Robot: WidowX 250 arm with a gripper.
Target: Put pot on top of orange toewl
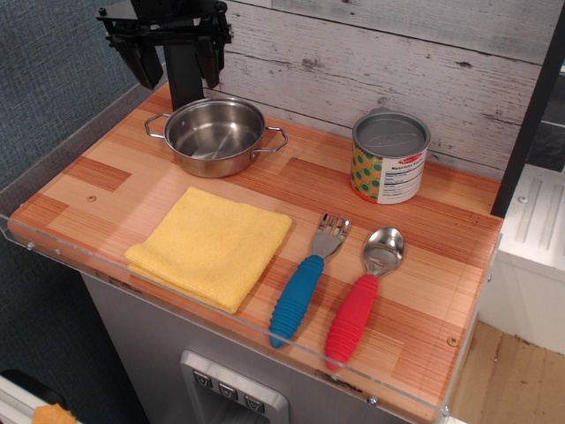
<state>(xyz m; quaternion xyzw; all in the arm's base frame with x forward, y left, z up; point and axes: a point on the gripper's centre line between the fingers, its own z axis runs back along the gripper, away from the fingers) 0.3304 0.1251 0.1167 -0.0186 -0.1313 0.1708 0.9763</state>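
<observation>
Next, my gripper grabs the pot by its rim (258, 128) beside a loop handle to set the pot onto the yellow towel.
The small shiny steel pot (214, 135) stands upright on the wooden counter at the back left, its two wire loop handles pointing left and right. The yellow-orange folded towel (210, 245) lies flat in front of it, near the counter's front edge, apart from the pot. My black gripper (175, 64) hangs above and just behind the pot, at the top left of the view. Its two fingers are spread apart and hold nothing.
A printed tin can (389, 157) with a grey lid stands at the back right. A blue-handled fork (306, 281) and a red-handled spoon (362, 299) lie side by side to the right of the towel. A clear plastic rim (265, 331) edges the counter.
</observation>
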